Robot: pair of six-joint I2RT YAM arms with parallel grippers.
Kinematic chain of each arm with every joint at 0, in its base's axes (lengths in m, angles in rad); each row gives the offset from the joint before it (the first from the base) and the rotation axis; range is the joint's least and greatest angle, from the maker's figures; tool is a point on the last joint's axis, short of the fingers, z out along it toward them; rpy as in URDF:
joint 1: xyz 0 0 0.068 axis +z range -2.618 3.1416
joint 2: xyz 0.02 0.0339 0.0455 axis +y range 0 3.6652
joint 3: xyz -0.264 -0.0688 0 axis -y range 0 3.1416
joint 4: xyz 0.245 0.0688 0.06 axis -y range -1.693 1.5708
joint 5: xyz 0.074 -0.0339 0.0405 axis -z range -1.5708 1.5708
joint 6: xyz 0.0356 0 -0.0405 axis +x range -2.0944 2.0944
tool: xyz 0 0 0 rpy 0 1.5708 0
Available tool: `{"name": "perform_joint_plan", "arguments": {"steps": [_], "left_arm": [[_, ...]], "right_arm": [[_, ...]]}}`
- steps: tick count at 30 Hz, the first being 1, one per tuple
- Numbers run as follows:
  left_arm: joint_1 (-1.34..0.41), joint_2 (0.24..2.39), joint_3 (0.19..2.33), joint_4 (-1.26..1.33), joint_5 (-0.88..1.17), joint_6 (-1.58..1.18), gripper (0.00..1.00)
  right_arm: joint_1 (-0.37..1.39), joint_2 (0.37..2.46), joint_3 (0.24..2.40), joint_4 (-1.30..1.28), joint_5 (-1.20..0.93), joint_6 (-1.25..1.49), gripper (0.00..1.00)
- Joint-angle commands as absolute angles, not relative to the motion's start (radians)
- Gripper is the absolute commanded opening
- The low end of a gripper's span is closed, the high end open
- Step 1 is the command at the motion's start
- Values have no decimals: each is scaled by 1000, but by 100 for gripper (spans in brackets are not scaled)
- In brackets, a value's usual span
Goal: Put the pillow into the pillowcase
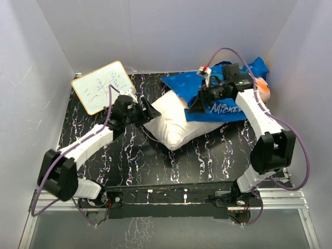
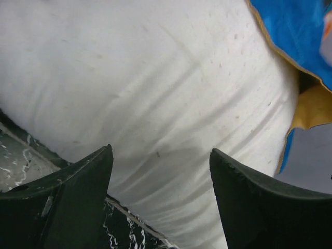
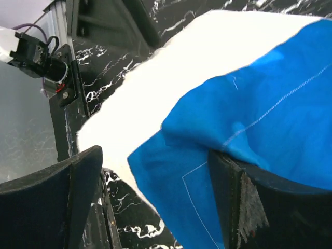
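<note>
My left gripper grabs the pillow by its near edge, right beside the pillowcase's hem, next, which leaves the pillow's covered end free to enter the pillowcase (image 1: 228, 101).
The white pillow (image 1: 174, 123) lies in the middle of the black marbled table (image 1: 155, 161). The blue pillowcase (image 1: 228, 101) with white lettering lies at the back right, its edge over the pillow's far right end. My left gripper (image 1: 149, 111) is open at the pillow's left end; in the left wrist view the gripper (image 2: 161, 149) has the pillow (image 2: 155, 78) filling the gap ahead, with the pillowcase (image 2: 295, 31) beyond. My right gripper (image 1: 199, 105) is open at the pillowcase's edge; in the right wrist view the gripper (image 3: 155, 153) has blue cloth (image 3: 259, 119) draped over one finger, above the pillow (image 3: 171, 78).
A whiteboard (image 1: 102, 86) with writing leans at the back left, close to my left arm. White walls enclose the table on three sides. A metal frame (image 1: 290, 194) runs along the near edge.
</note>
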State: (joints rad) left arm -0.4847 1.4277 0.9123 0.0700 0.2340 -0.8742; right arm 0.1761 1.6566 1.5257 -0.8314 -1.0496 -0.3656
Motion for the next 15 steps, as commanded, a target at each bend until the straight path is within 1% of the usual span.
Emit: {"name": "perform_joint_plan", "arguments": {"steps": [1, 3, 5, 6, 7, 10, 12, 15], "left_arm": [[-446, 1246, 1011, -80, 79, -688, 75], [-451, 1205, 1075, -83, 131, -542, 75], [-486, 1174, 1118, -73, 190, -413, 75], [-528, 1166, 1139, -77, 201, -344, 75], [-615, 1167, 1160, -91, 185, -240, 76], [-880, 1235, 1222, -176, 44, 16, 81], [-1031, 1320, 1258, -252, -67, 132, 84], [-1152, 1449, 1276, -317, -271, 209, 86]], "right_arm": [[37, 1510, 1620, -900, -1260, -482, 88], [-123, 1498, 1614, -895, -1346, -468, 88], [-237, 1483, 1565, -838, -1381, -411, 88], [-280, 1476, 1529, -810, -1374, -386, 88], [-319, 1469, 1495, -787, -1358, -371, 88], [-384, 1446, 1391, -721, -1261, -328, 88], [-410, 1435, 1340, -697, -1227, -309, 88], [-423, 1428, 1301, -701, -1208, -316, 88]]}}
